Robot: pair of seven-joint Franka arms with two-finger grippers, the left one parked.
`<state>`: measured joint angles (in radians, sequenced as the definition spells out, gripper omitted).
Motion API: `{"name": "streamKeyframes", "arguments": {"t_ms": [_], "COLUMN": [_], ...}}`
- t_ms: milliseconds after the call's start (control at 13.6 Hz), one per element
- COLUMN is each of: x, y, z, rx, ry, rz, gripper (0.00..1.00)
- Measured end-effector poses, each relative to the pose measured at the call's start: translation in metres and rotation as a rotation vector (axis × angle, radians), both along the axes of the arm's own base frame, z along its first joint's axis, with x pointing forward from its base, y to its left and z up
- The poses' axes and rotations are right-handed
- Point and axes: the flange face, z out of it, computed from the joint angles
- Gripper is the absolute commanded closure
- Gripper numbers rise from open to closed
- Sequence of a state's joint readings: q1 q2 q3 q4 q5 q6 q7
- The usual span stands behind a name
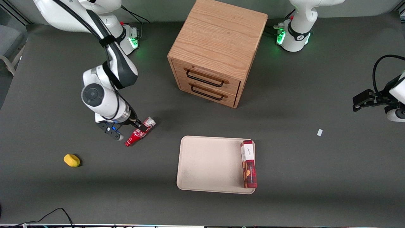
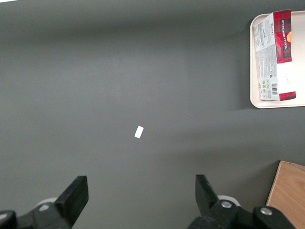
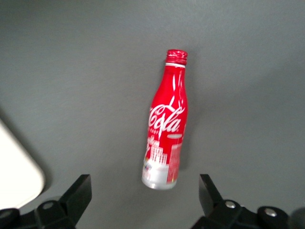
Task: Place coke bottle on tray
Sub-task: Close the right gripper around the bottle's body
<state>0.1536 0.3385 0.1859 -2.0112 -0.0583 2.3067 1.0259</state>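
Observation:
My right gripper is to grab the coke bottle next by its printed body [image 1: 137, 133]. Then it is to put the bottle on the tray [image 1: 208, 164].
The coke bottle [image 1: 138, 133] lies on its side on the dark table, toward the working arm's end, apart from the tray. Its red cap points toward the front camera and its silvery base lies farther away. My right gripper [image 1: 129, 130] hovers over it, open and empty. In the right wrist view the bottle [image 3: 167, 129] stretches away from the gripper [image 3: 144, 185], with its base just ahead of the gap between the spread fingers [image 3: 82, 187], touching neither. The beige tray [image 1: 208, 164] lies flat near the table's middle, and its corner shows in the right wrist view [image 3: 16, 171].
A red-and-white box [image 1: 249, 164] lies on the tray along its edge toward the parked arm. A wooden two-drawer cabinet [image 1: 215, 53] stands farther from the front camera than the tray. A yellow object [image 1: 72, 160] lies nearer the front camera than the bottle. A small white tag [image 1: 320, 132] lies toward the parked arm's end.

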Motion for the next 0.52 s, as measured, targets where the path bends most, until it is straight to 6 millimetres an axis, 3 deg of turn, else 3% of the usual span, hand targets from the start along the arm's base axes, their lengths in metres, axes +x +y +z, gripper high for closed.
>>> {"name": "streamKeyframes", "arguments": {"t_ms": [295, 516], "x": [-0.004, -0.004], "y": [-0.003, -0.010], "z": [-0.062, -0.089], "rx": [-0.034, -0.057], "ry": [-0.001, 0.001], "rz": [-0.065, -0.092], "gripper": [0.00, 0.00]}}
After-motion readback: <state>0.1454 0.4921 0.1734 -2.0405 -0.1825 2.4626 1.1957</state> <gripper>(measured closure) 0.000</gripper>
